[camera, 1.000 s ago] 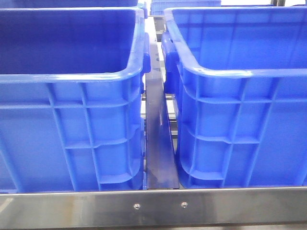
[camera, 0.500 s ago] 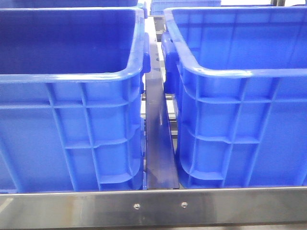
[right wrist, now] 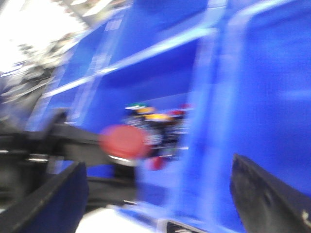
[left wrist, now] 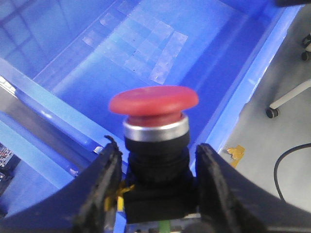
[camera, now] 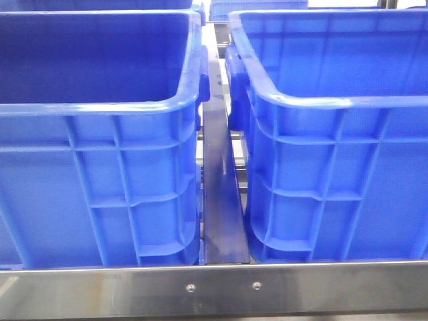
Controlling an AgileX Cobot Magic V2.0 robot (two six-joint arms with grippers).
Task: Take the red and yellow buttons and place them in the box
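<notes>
Next, my right gripper grabs the red button by its exposed domed cap (right wrist: 125, 141), since my left gripper's fingers cover the button's black body.
My left gripper (left wrist: 156, 153) is shut on the black body of the red button (left wrist: 153, 100), which stands upright with its domed cap and silvery collar above the fingers. It hangs over the inside of a blue crate (left wrist: 146, 43). In the blurred right wrist view my right gripper (right wrist: 158, 167) is open and empty, its fingers wide apart. That view shows the red button (right wrist: 122, 141) held on a dark arm. An orange-yellow cap (right wrist: 156, 117) lies in a blurred pile behind it. The box (camera: 334, 100) with panelled inner walls stands on the right in the front view. Neither gripper shows there.
A second blue crate (camera: 100, 107) with smooth inner walls stands on the left, with a narrow metal strip (camera: 221, 200) between the crates. A steel rail (camera: 214, 287) runs along the front. The left wrist view shows grey floor, a caster wheel (left wrist: 272, 111) and a black cable (left wrist: 286, 165).
</notes>
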